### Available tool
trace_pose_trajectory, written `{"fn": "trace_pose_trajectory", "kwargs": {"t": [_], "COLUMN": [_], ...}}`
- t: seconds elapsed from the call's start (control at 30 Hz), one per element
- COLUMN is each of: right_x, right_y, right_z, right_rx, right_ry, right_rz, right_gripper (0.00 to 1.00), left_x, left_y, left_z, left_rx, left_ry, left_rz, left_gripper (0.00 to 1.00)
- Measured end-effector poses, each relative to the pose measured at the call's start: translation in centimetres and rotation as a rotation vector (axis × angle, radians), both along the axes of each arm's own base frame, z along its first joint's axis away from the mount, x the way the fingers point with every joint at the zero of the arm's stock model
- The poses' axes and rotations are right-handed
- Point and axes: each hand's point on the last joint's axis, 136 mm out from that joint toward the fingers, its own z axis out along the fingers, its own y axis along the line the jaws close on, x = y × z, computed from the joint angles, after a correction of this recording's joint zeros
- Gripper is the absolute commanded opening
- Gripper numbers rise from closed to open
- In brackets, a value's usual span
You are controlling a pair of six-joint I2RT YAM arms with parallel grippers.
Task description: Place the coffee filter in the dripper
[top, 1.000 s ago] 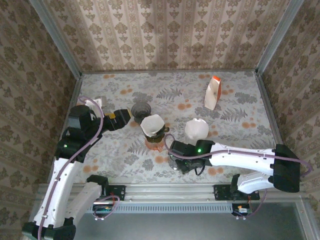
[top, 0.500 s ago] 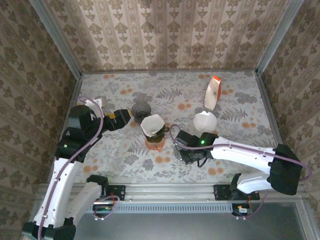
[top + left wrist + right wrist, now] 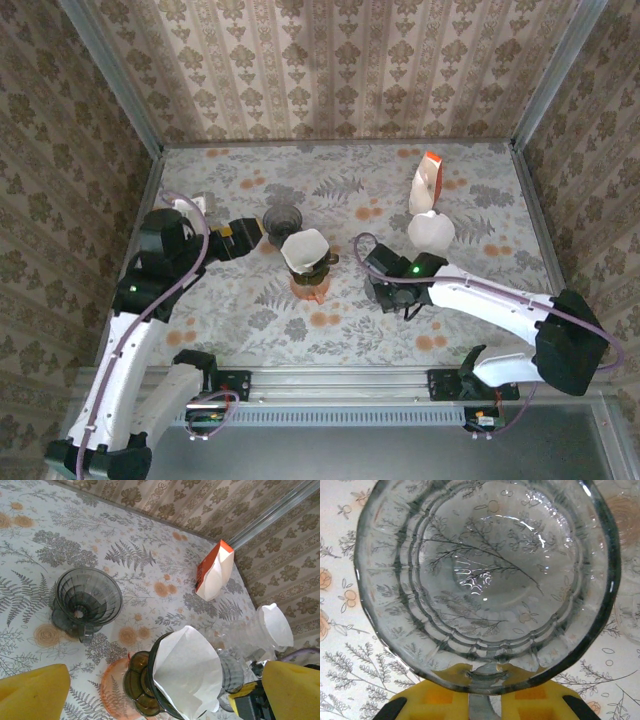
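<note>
The robot's right gripper should keep hold of the glass jug until the jug rests on the tabletop, because its round base (image 3: 492, 592) is hanging above the printed sprigs.
A white coffee filter (image 3: 304, 246) (image 3: 190, 667) stands in a brown glass dripper (image 3: 320, 267) (image 3: 142, 685) on an orange glass mug (image 3: 310, 291). My left gripper (image 3: 247, 232) (image 3: 162, 695) is open just left of it, its yellow fingers wide apart and holding nothing. An empty dark grey dripper (image 3: 283, 218) (image 3: 87, 597) stands behind them. My right gripper (image 3: 393, 292) (image 3: 482, 702) is shut on the handle of a clear glass jug (image 3: 485, 580) with a pouring spout. A second white filter (image 3: 430, 232) (image 3: 277, 625) tops clear ribbed glass just beyond that gripper.
An orange and white carton (image 3: 425, 185) (image 3: 214, 572) stands at the back right. Patterned walls with metal corner posts close in the table on three sides. A metal rail (image 3: 340, 385) runs along the near edge.
My right arm has carried the clear jug from the near middle toward the back right. The second white filter has shifted the same way with it. The left arm has not moved.
</note>
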Motion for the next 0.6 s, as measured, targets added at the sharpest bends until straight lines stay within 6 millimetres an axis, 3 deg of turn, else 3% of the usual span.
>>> {"fn": "trace_pose_trajectory", "kwargs": {"t": [0.2,0.6], "right_x": [-0.3,-4.2], "right_y": [0.0,4.7], "right_z": [0.2,0.5], "right_rx": [0.016,0.061], "right_ry": [-0.001,0.043], "right_rz": [0.014,0.202], "right_gripper": [0.0,0.0], "left_x": [0.1,0.3], "left_y": [0.0,0.0], "left_z": [-0.1,-0.2], "left_rx": [0.001,0.004], "left_ry": [0.004,0.007], "left_rz": [0.0,0.005], "left_gripper": [1.0,1.0]}}
